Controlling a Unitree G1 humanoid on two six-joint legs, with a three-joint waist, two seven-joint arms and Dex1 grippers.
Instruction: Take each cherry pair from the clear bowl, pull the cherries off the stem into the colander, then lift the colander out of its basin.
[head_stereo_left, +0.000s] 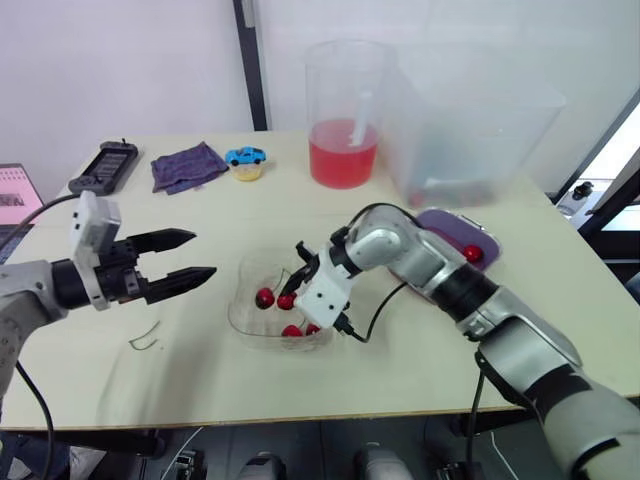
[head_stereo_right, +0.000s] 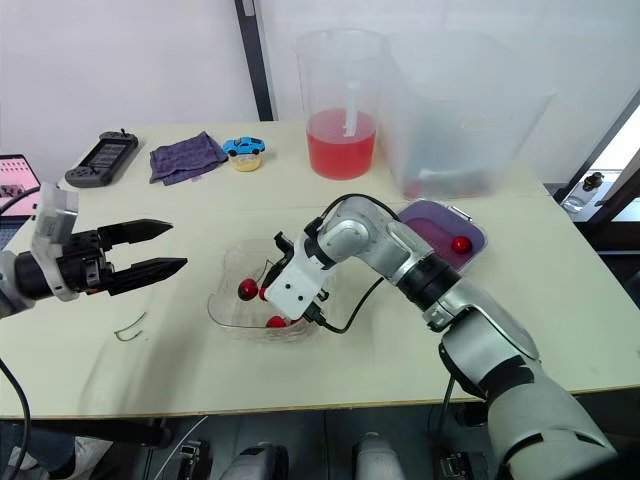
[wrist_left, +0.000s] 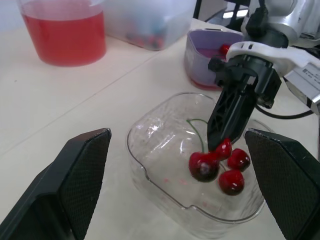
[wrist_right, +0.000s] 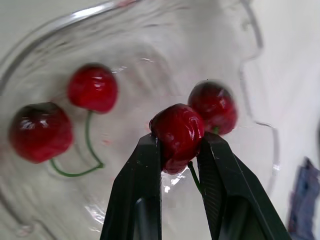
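The cherries are crowded by my right gripper's fingers. My left gripper therefore needs to pinch the cherry stem by its joined top (head_stereo_left: 284, 269) (wrist_left: 190, 120), which arches up free of them.
The clear bowl (head_stereo_left: 240, 300) sits mid-table with several red cherries on green stems inside. My right gripper (wrist_right: 179, 142) reaches down into it and is shut on one cherry (wrist_right: 177, 131), whose stem leads to a second cherry (wrist_right: 214, 105) just behind. Another joined pair (wrist_right: 92, 88) lies loose on the bowl's floor. My left gripper (head_stereo_left: 203, 254) hovers open to the left of the bowl, apart from it, with nothing between its fingers. The purple colander (head_stereo_left: 452, 228) stands to the right of the bowl with one cherry (head_stereo_left: 472, 253) in it.
A pitcher of red liquid (head_stereo_left: 343, 120) and a large clear tub (head_stereo_left: 470, 130) stand at the back. A blue toy car (head_stereo_left: 245, 156), a purple cloth (head_stereo_left: 187, 166) and a game controller (head_stereo_left: 105, 165) lie back left. A bare green stem (head_stereo_left: 145, 340) lies front left.
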